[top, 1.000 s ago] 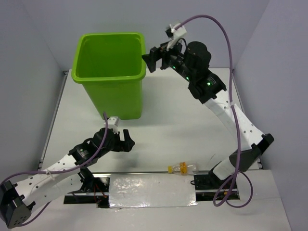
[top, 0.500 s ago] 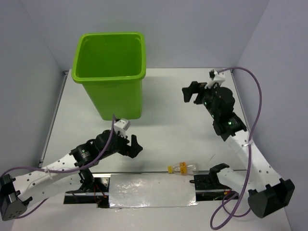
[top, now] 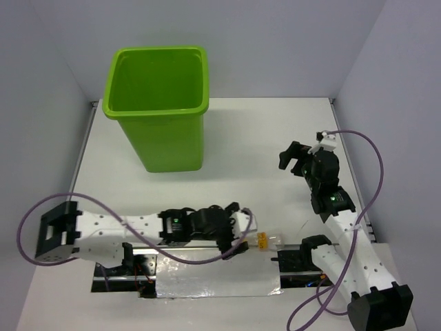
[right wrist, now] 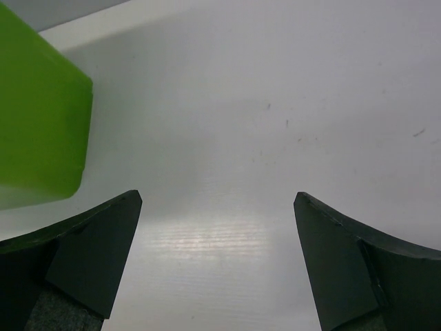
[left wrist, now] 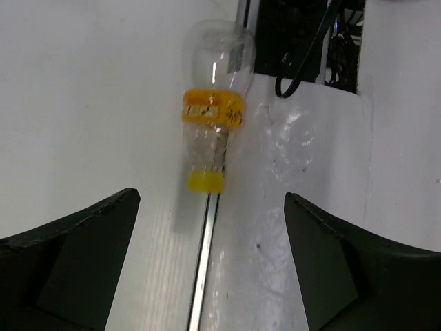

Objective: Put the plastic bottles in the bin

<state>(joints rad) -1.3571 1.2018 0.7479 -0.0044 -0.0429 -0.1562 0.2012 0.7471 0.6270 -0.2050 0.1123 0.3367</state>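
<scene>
The bottle should go into the bin with its yellow cap end first, so that end should stay free to enter the bin (top: pixel 169 141). My left gripper needs to pick up the bottle by its yellow-labelled middle (top: pixel 262 241).
One plastic bottle (top: pixel 267 240), clear with a yellow label and yellow cap, lies on its side at the table's near edge. In the left wrist view this bottle (left wrist: pixel 212 117) lies straight ahead, cap toward the camera. My left gripper (top: pixel 242 229) is open just left of the cap without touching it, and the left gripper (left wrist: pixel 211 200) has nothing between its fingers. The lime-green bin (top: pixel 169 141) stands upright at the back left. My right gripper (top: pixel 288 160) hangs open and empty over the right side of the table, facing the bin (right wrist: pixel 38 117); the right gripper (right wrist: pixel 217 196) has only bare table between its fingers.
The bottle's round end points toward the black base of the right arm (top: pixel 303 252). A metal rail (left wrist: pixel 207 262) runs along the table's near edge under the bottle. A shiny foil sheet (top: pixel 217 272) lies in front of it. Grey walls close in the table.
My left arm swung right along the near edge to the bottle's cap. My right arm came down from beside the bin's rim to the right side of the table. Both grippers stayed open.
</scene>
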